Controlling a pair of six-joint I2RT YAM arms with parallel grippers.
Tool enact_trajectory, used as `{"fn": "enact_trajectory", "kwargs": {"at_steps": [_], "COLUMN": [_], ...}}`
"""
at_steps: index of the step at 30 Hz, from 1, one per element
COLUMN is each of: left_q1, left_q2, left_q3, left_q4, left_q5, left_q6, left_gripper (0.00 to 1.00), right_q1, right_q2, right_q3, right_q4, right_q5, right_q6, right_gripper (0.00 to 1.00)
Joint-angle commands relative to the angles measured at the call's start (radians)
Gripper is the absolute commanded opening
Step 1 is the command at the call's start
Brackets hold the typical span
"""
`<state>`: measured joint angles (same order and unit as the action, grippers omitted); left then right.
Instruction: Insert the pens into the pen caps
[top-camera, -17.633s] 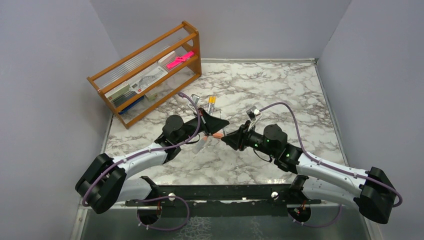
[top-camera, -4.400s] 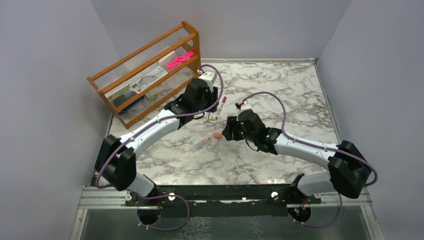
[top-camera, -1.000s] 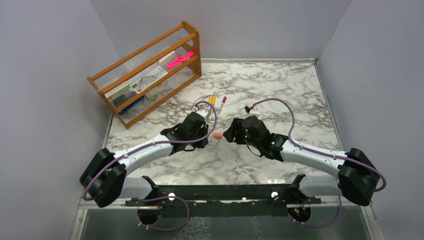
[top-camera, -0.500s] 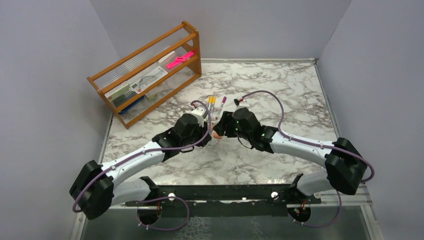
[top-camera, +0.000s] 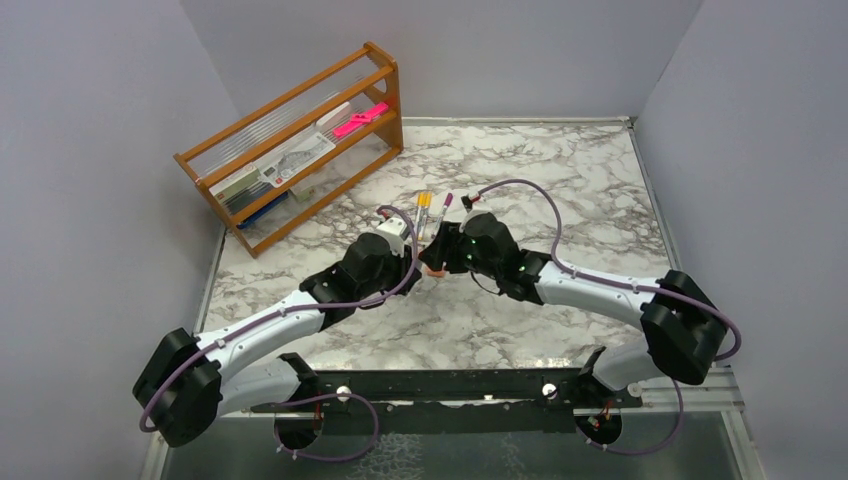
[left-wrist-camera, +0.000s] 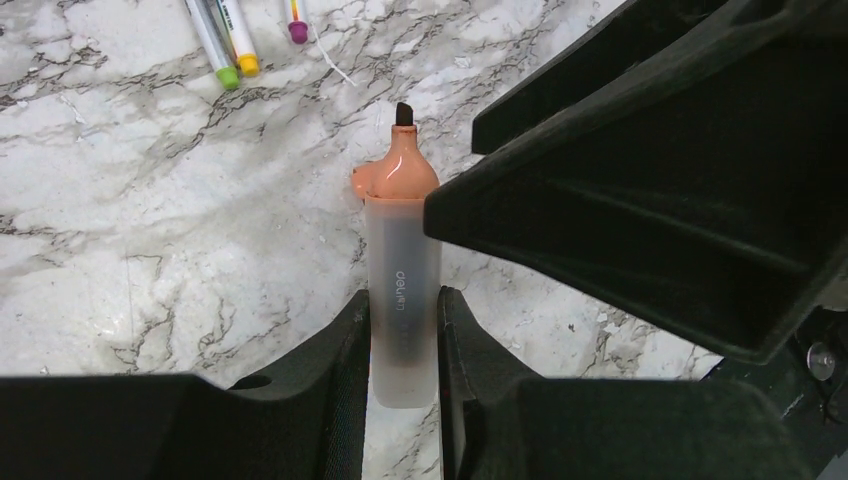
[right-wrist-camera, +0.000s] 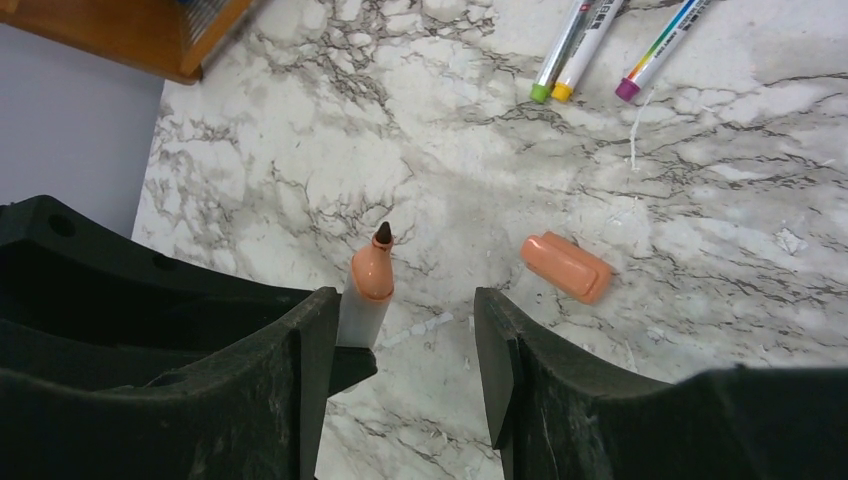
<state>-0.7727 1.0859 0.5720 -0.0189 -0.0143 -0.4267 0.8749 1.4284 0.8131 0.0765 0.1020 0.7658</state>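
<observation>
The body of the pen should stay free for the left gripper to regrip for insertion, so the right gripper needs to grab the pen's orange-pink shoulder (right-wrist-camera: 373, 272) next.
My left gripper (left-wrist-camera: 403, 305) is shut on a pen (left-wrist-camera: 403, 270) with a pale translucent barrel, an orange-pink shoulder and a bare dark nib pointing away from me. Its orange-pink pen cap (right-wrist-camera: 566, 266) lies flat on the marble, just right of the nib, and peeks out behind the pen's shoulder (left-wrist-camera: 361, 181). My right gripper (right-wrist-camera: 405, 300) is open and hovers beside the pen (right-wrist-camera: 365, 290), with the cap ahead of its right finger. In the top view both grippers (top-camera: 414, 262) (top-camera: 433, 254) meet mid-table over the cap (top-camera: 435, 270).
Three capped pens with green (right-wrist-camera: 556, 58), yellow (right-wrist-camera: 585, 55) and purple (right-wrist-camera: 660, 50) ends lie further back on the marble table (top-camera: 560, 190). A wooden rack (top-camera: 300, 140) holding a bright pink item (top-camera: 360, 119) stands at the back left. Grey walls enclose the table.
Over the last second the right gripper has moved back and left, closer to the left one, over the orange cap. The left still holds the pen and the right stays open.
</observation>
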Motion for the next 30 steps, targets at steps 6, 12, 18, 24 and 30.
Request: {"fn": "enact_trajectory", "kwargs": {"at_steps": [6,12,18,24,30], "left_q1": [-0.005,-0.005,-0.005,-0.004,-0.001], "left_q2": [-0.036,-0.054,-0.075,-0.106,-0.102], "left_q3": [-0.001,-0.011,-0.003,-0.005,0.021], "left_q4": [0.066,0.095,0.089,0.146,0.274], "left_q5": [0.035,0.103,0.115,0.193,0.420], "left_q6": [0.023,0.034,0.037,0.016,-0.035], "left_gripper": [0.02,0.04,0.05,0.36,0.64], "right_q1": [-0.006,-0.005,-0.007,-0.013,-0.061], "right_q2": [0.069,0.075,0.044,-0.068,-0.296], "right_q3": [0.035,0.029,0.002,-0.050,-0.138], "right_q4": [0.077,0.120,0.148,0.167,0.198], "right_q5": [-0.097,-0.139,-0.160,-0.170,-0.288], "right_q6": [-0.006,-0.029,-0.040,-0.099,-0.202], "right_gripper": [0.51,0.42,0.04,0.01,0.01]}}
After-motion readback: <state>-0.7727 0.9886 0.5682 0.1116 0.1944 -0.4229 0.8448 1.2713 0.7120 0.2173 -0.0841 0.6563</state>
